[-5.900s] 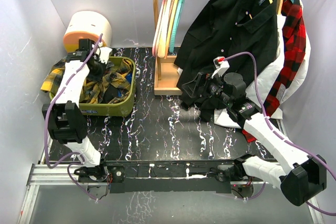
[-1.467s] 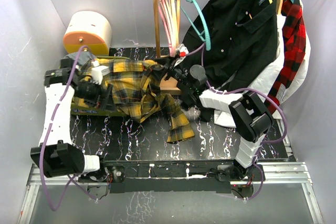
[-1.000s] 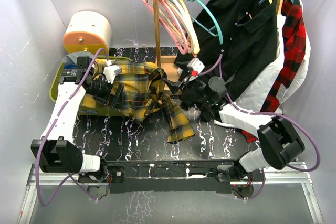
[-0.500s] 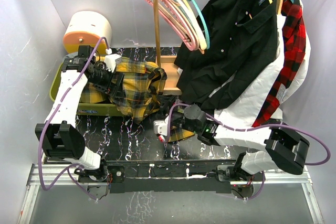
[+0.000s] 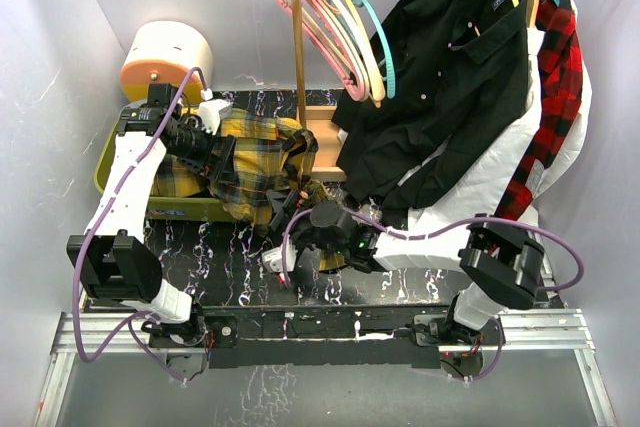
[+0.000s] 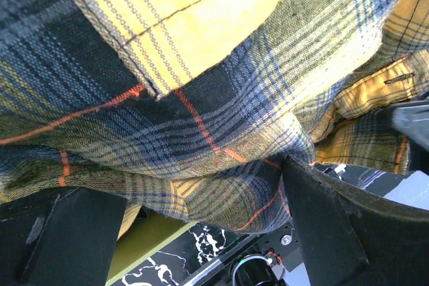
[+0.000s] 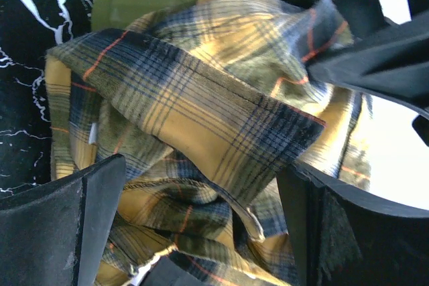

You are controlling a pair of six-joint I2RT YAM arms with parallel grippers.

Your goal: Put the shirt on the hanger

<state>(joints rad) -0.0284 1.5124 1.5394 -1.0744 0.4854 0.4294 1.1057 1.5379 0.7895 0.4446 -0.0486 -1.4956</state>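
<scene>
I should close my left gripper. Closing now would hold the plaid shirt's sagging fold (image 6: 218,195). That fold hangs in between both fingers, with one on either side of it.
The yellow-and-black plaid shirt (image 5: 255,157) lies bunched over the front rim of an olive bin (image 5: 110,162), a fold hanging down to the table. My left gripper (image 5: 222,162) is over the heap, open, with the fabric (image 6: 221,132) sagging between its wide fingers (image 6: 335,232). My right gripper (image 5: 285,242) reaches in low from the right, open, with the shirt's (image 7: 201,118) folds between its fingers (image 7: 60,226). The teal hanger (image 5: 378,37) hangs empty on the wooden rod, behind the pink and cream ones.
Pink hangers (image 5: 305,17) hang on the same rod, beside the rack's post (image 5: 297,67). A black shirt (image 5: 450,77) and a red plaid shirt (image 5: 555,87) hang at the right. An orange-and-cream round container (image 5: 165,57) stands behind the bin.
My right arm has swung from the rack down and left across the table to the shirt's hanging edge. The heaped shirt has been drawn out over the bin's front rim. The hangers have swung and are still swaying.
</scene>
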